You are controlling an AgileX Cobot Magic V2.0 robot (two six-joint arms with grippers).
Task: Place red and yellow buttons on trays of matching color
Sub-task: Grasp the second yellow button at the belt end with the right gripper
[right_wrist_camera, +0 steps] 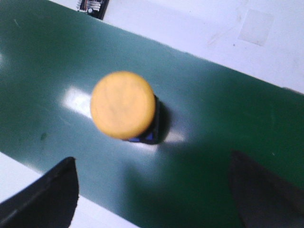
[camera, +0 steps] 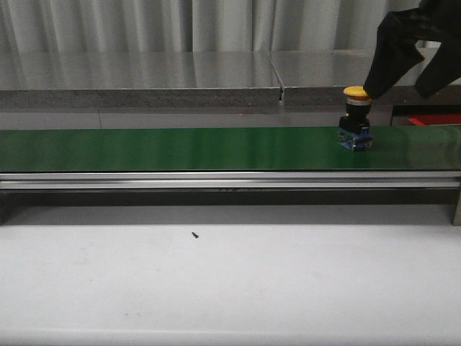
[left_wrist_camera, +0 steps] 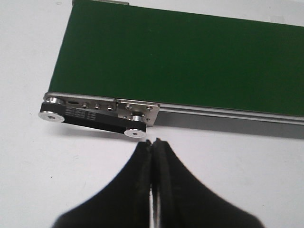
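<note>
The fingers are still above and beside the button's yellow cap (camera: 357,94), short of the button's dark base, and closing now would miss. My right gripper should lower about 3 cm and move about 3 cm across toward the button first, then close.
A yellow button (camera: 356,117) with a black and blue base stands upright on the green belt (camera: 180,148), near its right end. My right gripper (camera: 400,88) hangs open just above and to the right of it, one finger (camera: 385,61) close to the yellow cap. In the right wrist view the yellow button (right_wrist_camera: 123,104) lies ahead of the right gripper (right_wrist_camera: 152,190), outside its wide-apart fingers. My left gripper (left_wrist_camera: 153,142) is shut on nothing over the white table, beside the belt's end. A red strip (camera: 436,119) at the far right looks like the red tray. No red button or yellow tray is in view.
The conveyor's metal rail (camera: 216,180) runs along the front of the belt. A roller bracket with a black drive belt (left_wrist_camera: 95,115) sticks out at the conveyor's end. A grey ledge (camera: 180,79) lies behind the belt. A small dark speck (camera: 195,234) sits on the white table (camera: 216,281).
</note>
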